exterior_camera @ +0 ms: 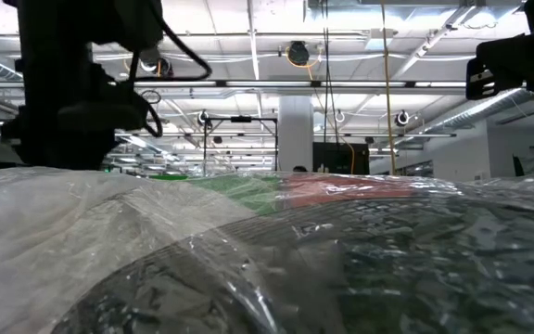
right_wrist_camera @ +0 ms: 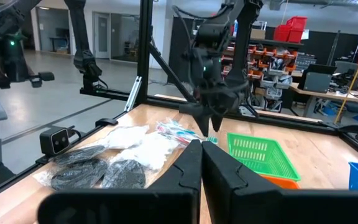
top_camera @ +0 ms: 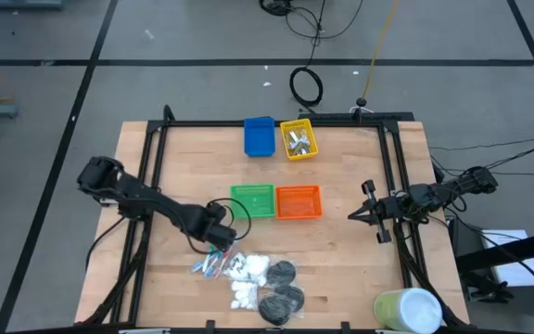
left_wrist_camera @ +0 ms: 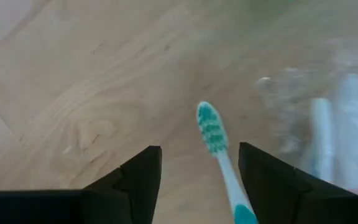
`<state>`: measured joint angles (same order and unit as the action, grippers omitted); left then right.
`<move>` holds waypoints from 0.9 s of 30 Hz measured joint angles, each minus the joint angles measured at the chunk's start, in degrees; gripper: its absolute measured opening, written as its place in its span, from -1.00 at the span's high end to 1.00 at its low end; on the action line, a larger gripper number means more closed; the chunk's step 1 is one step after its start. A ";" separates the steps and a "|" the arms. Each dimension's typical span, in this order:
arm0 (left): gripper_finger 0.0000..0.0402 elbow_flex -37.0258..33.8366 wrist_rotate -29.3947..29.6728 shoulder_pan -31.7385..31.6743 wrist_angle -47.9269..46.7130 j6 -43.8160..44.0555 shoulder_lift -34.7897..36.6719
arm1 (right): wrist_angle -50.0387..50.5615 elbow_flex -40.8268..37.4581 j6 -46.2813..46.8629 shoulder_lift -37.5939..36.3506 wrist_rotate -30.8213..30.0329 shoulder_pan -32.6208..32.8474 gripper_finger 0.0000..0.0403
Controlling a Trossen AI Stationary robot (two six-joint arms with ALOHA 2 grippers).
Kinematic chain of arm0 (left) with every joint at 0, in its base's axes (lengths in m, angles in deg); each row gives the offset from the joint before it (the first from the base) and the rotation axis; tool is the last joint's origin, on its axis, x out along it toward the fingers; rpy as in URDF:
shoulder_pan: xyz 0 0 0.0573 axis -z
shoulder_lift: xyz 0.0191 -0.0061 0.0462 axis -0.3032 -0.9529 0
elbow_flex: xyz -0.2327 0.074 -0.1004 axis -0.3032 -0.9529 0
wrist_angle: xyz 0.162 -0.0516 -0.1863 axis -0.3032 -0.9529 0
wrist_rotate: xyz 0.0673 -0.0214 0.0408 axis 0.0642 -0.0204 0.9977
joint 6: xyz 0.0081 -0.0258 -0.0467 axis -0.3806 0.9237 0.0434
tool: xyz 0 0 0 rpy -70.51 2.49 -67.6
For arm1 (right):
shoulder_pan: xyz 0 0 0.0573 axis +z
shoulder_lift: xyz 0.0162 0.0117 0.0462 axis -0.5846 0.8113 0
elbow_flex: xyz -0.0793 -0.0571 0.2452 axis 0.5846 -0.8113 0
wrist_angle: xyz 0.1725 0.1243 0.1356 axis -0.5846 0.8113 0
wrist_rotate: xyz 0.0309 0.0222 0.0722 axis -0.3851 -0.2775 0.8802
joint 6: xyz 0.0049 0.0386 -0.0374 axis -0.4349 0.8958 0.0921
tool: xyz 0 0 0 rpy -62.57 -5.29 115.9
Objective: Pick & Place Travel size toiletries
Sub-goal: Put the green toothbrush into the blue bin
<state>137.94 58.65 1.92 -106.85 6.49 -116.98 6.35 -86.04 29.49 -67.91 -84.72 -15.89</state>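
Note:
I will next grab the white toothbrush by its neck [left_wrist_camera: 227,169] with my left gripper, so its green bristles stay free for the placing.
The toiletries lie in a heap by the table's near edge: wrapped toothbrushes [top_camera: 209,266], white pads [top_camera: 248,274] and black discs [top_camera: 281,288] [right_wrist_camera: 82,171]. My left gripper [top_camera: 219,239] [left_wrist_camera: 199,180] is open, low over the heap's left end. A white toothbrush with green bristles [left_wrist_camera: 211,129] shows between its fingers, with the handle [left_wrist_camera: 236,196] close to one of them. Silvery tubes [top_camera: 297,141] lie in the yellow bin. My right gripper [top_camera: 355,215] [right_wrist_camera: 201,155] is shut and waits above the table's right side, touching nothing. My left gripper stands with one finger on each side of the green-bristled toothbrush. The handle [left_wrist_camera: 236,196] runs close along the inner side of one finger [left_wrist_camera: 263,177]. I cannot tell whether it touches that finger, nor whether the toothbrush lies on the table or is lifted.
Blue bin [top_camera: 260,135] and yellow bin [top_camera: 298,139] stand at the far edge; green bin [top_camera: 252,199] and orange bin [top_camera: 298,201] sit mid-table, just beyond my left gripper. A pale green-white cylinder [top_camera: 408,311] stands at the near right corner. Crinkled clear wrapping [exterior_camera: 267,269] fills the lower half of the low view.

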 joint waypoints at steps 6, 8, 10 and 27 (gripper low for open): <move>-0.06 -0.01 -1.50 -1.32 0.65 0.25 -3.77 | 0.00 0.01 -0.02 0.00 0.00 0.00 1.00; -0.06 0.05 -1.72 -1.67 1.16 0.23 -4.25 | -0.02 0.02 0.00 0.00 0.00 -0.02 1.00; -0.06 0.11 -2.08 -1.90 1.98 0.06 -4.60 | -0.02 0.02 -0.02 -0.02 0.00 -0.02 1.00; 0.85 0.09 -2.09 -2.20 3.34 1.32 -5.02 | -0.02 0.02 -0.02 0.00 0.00 0.00 1.00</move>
<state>138.03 56.55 -0.28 -103.51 7.81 -122.01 6.33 -86.02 29.47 -67.91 -84.72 -15.90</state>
